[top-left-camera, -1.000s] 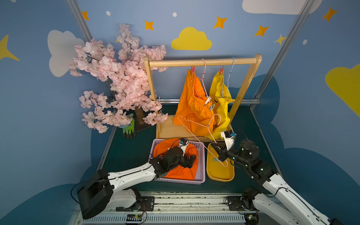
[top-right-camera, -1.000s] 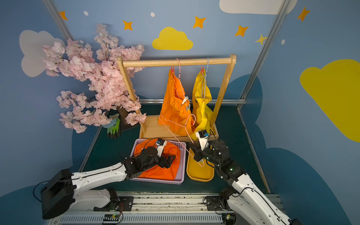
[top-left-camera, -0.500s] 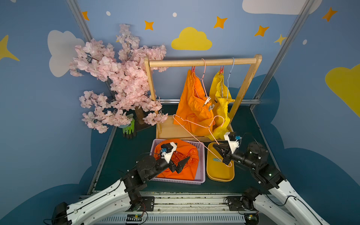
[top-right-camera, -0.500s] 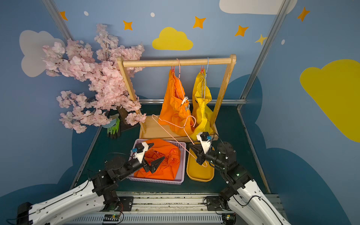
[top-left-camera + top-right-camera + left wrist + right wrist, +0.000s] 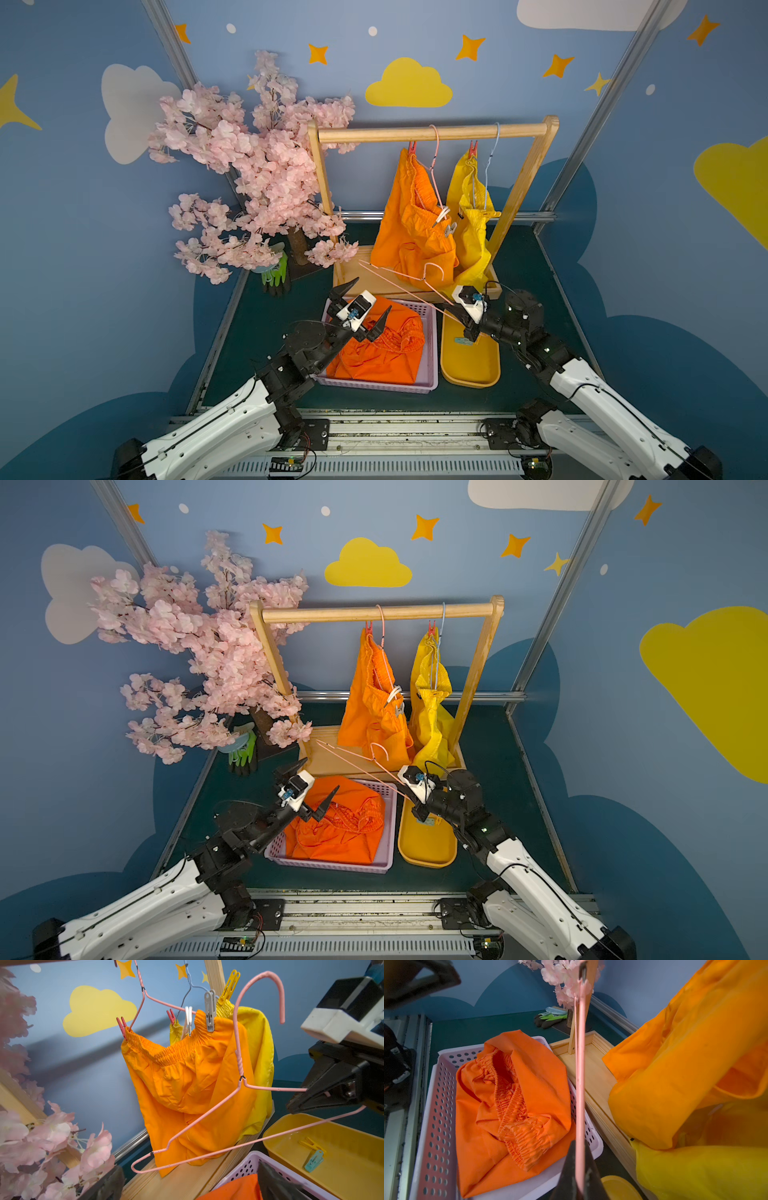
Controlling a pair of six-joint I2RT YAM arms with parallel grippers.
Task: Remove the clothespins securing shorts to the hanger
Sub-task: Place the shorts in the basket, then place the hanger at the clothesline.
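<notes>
The bare pink hanger (image 5: 399, 282) should be grabbed next by my left gripper, at the end opposite my right gripper. The hanger's hook then stays free to hang on the rack.
My right gripper (image 5: 448, 311) (image 5: 579, 1159) is shut on a bare pink hanger (image 5: 399, 282) (image 5: 203, 1115), holding it above the basket. My left gripper (image 5: 374, 293) (image 5: 190, 1178) hovers open and empty over orange shorts (image 5: 382, 353) (image 5: 512, 1105) lying in the purple basket (image 5: 432, 345). On the rack hang orange shorts (image 5: 411, 232) (image 5: 187, 1084) and yellow shorts (image 5: 473, 232), each on its own hanger. Red (image 5: 121, 1027), white (image 5: 188, 1018) and grey (image 5: 209, 1012) clothespins grip the orange waistband. A red one (image 5: 171, 1017) and a yellow one (image 5: 228, 987) grip the yellow waistband.
A yellow tray (image 5: 469, 370) right of the basket holds a teal clothespin (image 5: 313, 1160) and a yellow one (image 5: 311, 1145). The wooden rack (image 5: 432, 133) stands behind both. A pink blossom tree (image 5: 249, 166) and green-and-black gloves (image 5: 276, 272) sit at the back left.
My left gripper has lifted off the orange shorts in the basket, moved left and turned toward the rack, open. The right gripper has shifted slightly with the hanger, which now lies flatter.
</notes>
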